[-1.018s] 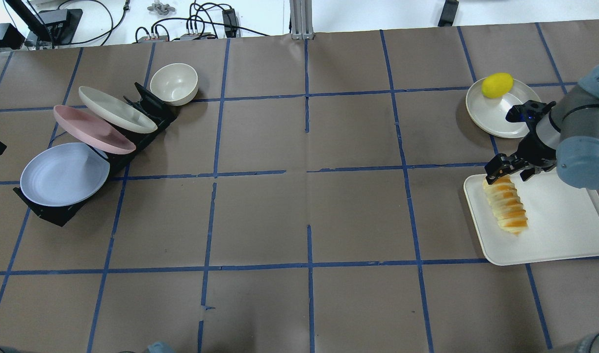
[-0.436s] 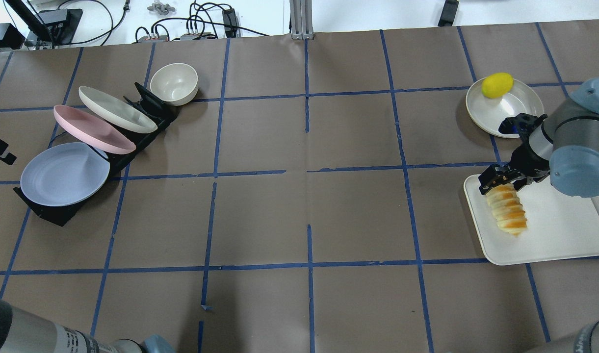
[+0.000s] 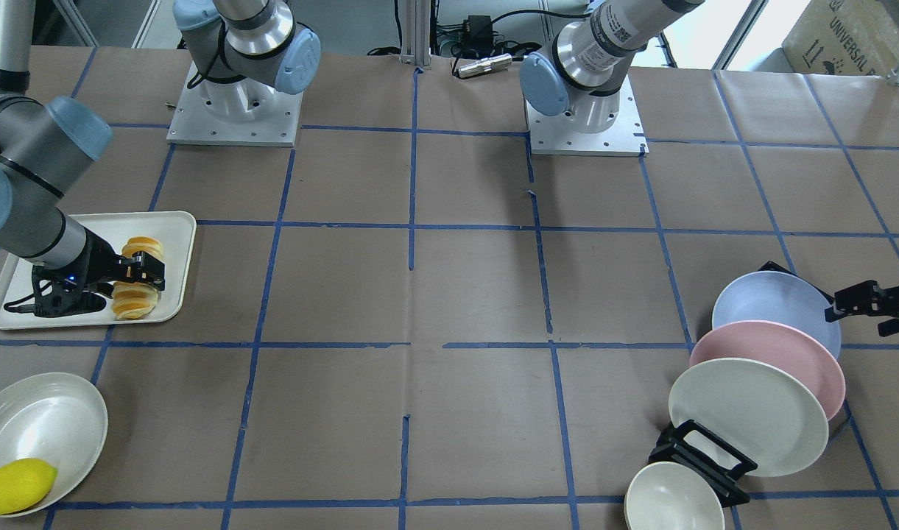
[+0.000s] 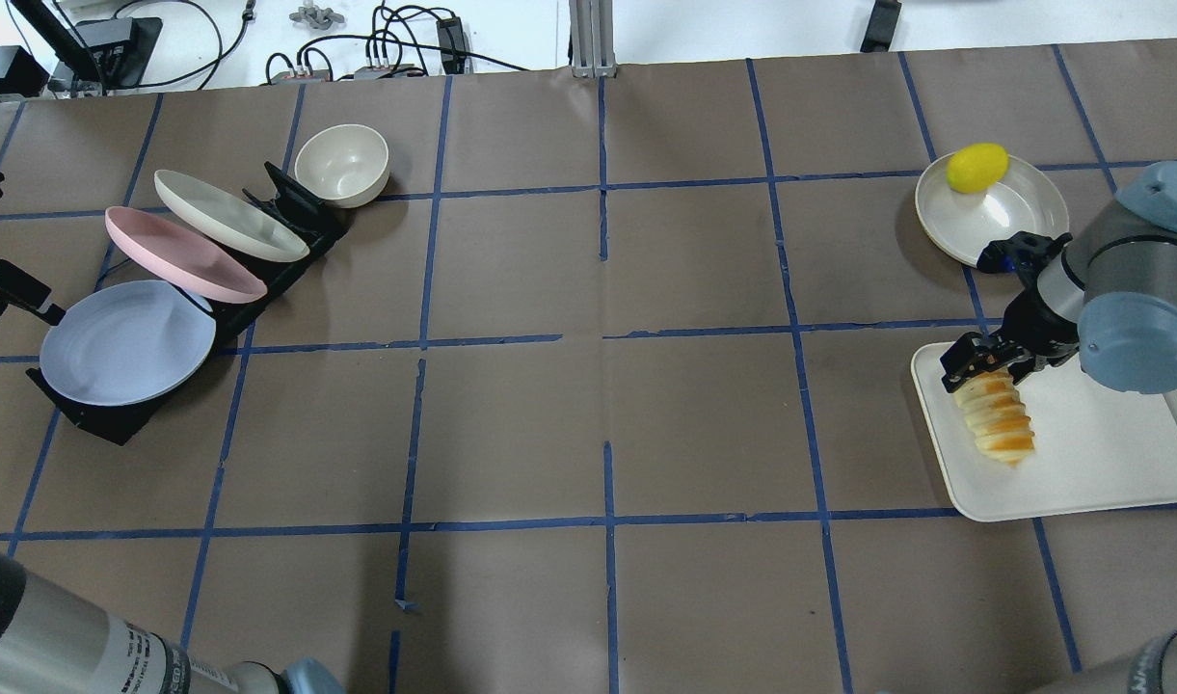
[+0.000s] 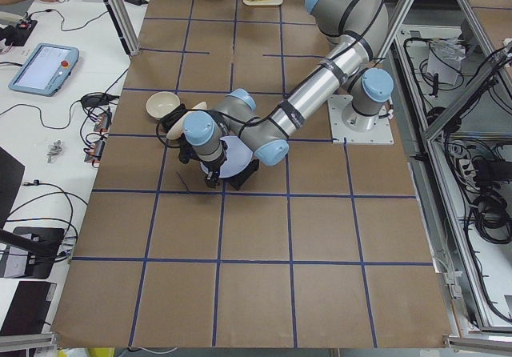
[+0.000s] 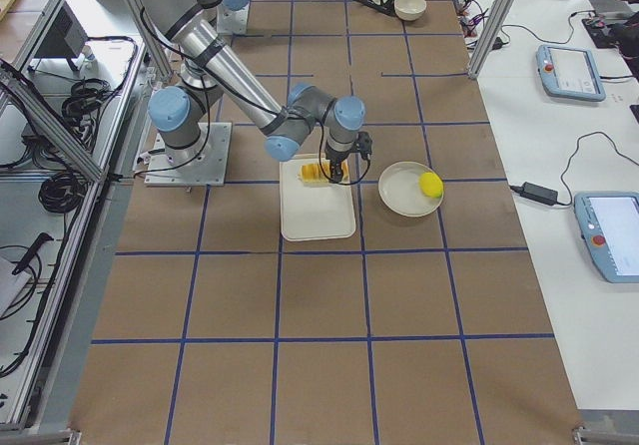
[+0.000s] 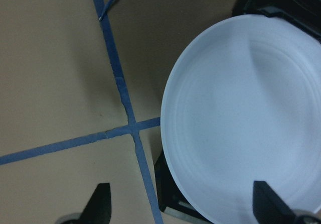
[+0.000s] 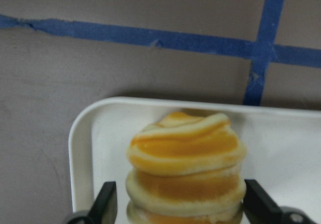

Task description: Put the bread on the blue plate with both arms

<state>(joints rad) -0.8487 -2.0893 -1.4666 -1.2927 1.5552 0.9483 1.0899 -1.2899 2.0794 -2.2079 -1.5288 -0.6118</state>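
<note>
My left gripper grabs the blue plate (image 3: 771,302) by its rim (image 3: 831,311) next, since the plate is far wider than my open fingers and the rim is thin.
The bread (image 4: 1001,424) lies on a white tray (image 4: 1099,453), and it also shows in the front view (image 3: 134,300). My right gripper (image 4: 983,371) is open and low over the loaf's far end. In the right wrist view the bread (image 8: 185,169) sits between the two fingertips (image 8: 103,203); I cannot tell whether they touch it. The blue plate (image 4: 125,342) leans in a black rack (image 4: 87,414). My left gripper (image 4: 39,306) is open at the plate's left rim. In the left wrist view the plate (image 7: 246,118) has its rim between the fingers (image 7: 98,204).
A pink plate (image 4: 178,253) and a cream plate (image 4: 227,214) lean in the same rack behind the blue one. A cream bowl (image 4: 342,164) stands at the rack's far end. A yellow lemon (image 4: 976,166) lies on a cream plate (image 4: 1017,207) beyond the tray.
My right gripper has come down and closer around the bread's far end. My left gripper has moved in from the left edge to the blue plate's rim.
</note>
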